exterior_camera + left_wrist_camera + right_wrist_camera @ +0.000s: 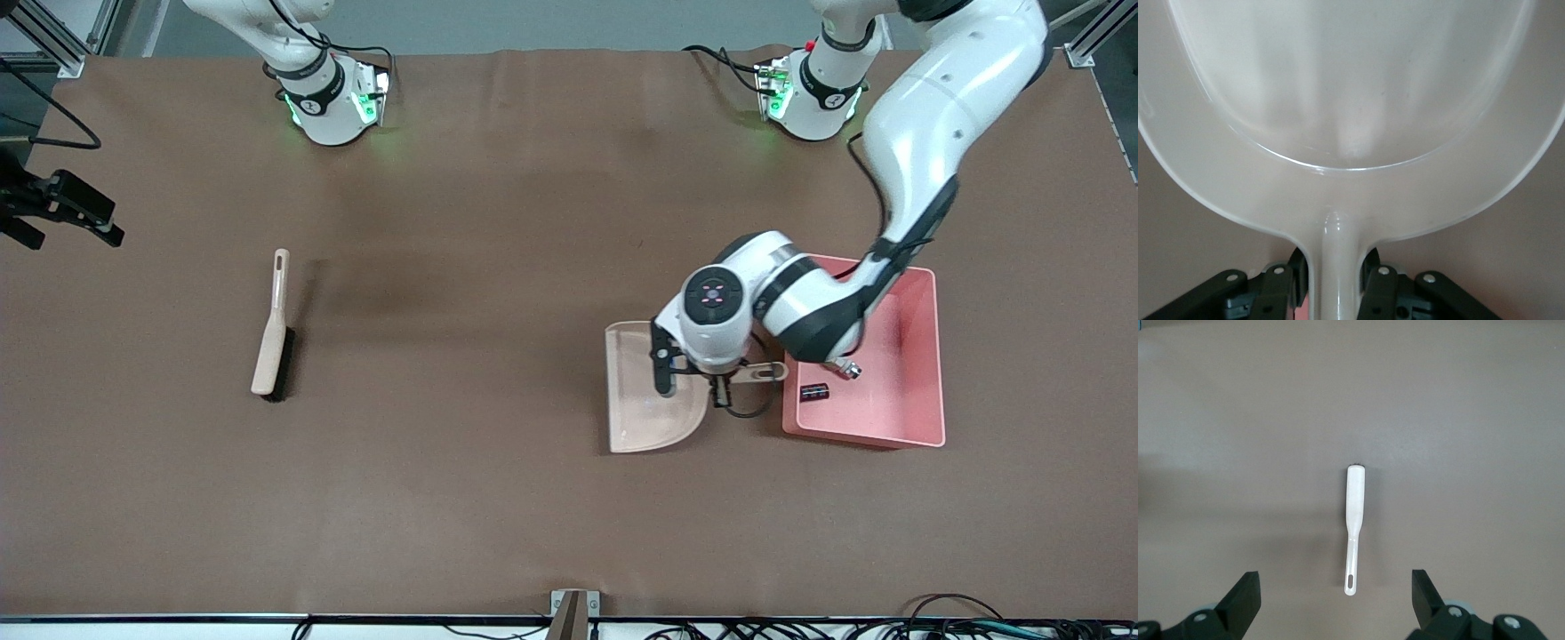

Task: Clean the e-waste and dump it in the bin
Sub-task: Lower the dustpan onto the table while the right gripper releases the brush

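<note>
The handle's end (781,372) sticks out over the bin's rim, so I should keep holding the dustpan (649,391) with my left gripper for now. I should move it about 7 cm across, away from the bin, and lower it about 1 cm first, then let go of it on the tabletop beside the bin.
The pink bin (893,400) stands toward the left arm's end of the table. Both pieces of e-waste lie inside it: a small dark chip (814,391) and a whitish part with a metallic end (849,370), half under the left arm. Beside the bin lies the beige dustpan (649,391), its pan (1351,100) showing nothing in it. My left gripper (725,382) is shut on the dustpan's handle (1337,260). My right gripper (1335,585) hangs open high over the brush (1353,520), holding nothing; its black fingers show at the left edge of the front view.
The beige brush (271,329) with dark bristles lies on the brown table toward the right arm's end. The black right gripper (62,209) juts in at that end's edge. Cables run along the table's front edge.
</note>
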`<state>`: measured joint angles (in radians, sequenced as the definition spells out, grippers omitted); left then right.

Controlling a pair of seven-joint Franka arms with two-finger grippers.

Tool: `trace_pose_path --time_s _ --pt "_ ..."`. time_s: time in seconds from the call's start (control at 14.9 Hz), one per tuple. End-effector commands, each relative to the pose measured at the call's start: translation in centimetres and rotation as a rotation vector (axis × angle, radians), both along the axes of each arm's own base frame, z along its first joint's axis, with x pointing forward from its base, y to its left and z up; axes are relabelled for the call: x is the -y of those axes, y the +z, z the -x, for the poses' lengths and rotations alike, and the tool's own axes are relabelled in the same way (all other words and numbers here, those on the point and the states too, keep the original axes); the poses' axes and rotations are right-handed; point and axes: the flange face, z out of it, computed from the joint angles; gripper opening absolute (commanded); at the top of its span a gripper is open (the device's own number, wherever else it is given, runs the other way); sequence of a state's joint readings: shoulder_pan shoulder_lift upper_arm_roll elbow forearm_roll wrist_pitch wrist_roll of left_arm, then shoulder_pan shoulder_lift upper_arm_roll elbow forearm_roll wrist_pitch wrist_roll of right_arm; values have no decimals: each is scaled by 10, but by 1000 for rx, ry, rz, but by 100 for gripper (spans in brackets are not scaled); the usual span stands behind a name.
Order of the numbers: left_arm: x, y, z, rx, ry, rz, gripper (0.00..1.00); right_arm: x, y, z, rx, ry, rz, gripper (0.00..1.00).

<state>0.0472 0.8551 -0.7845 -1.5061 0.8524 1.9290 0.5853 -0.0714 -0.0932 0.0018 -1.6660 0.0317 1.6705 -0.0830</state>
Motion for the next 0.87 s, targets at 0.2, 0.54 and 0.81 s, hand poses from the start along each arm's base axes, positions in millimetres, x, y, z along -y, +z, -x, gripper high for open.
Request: trace_pose_path --time_s 0.2,0.54,0.81 --pt "59 -6 22 84 -33 9 2 -3 -2 1 -56 -10 6 100" --pt "60 -5 15 128 127 64 100 -3 -4 5 -95 3 4 100" --pt "6 74 -26 131 328 134 100 2 8 2 -71 -8 13 100"
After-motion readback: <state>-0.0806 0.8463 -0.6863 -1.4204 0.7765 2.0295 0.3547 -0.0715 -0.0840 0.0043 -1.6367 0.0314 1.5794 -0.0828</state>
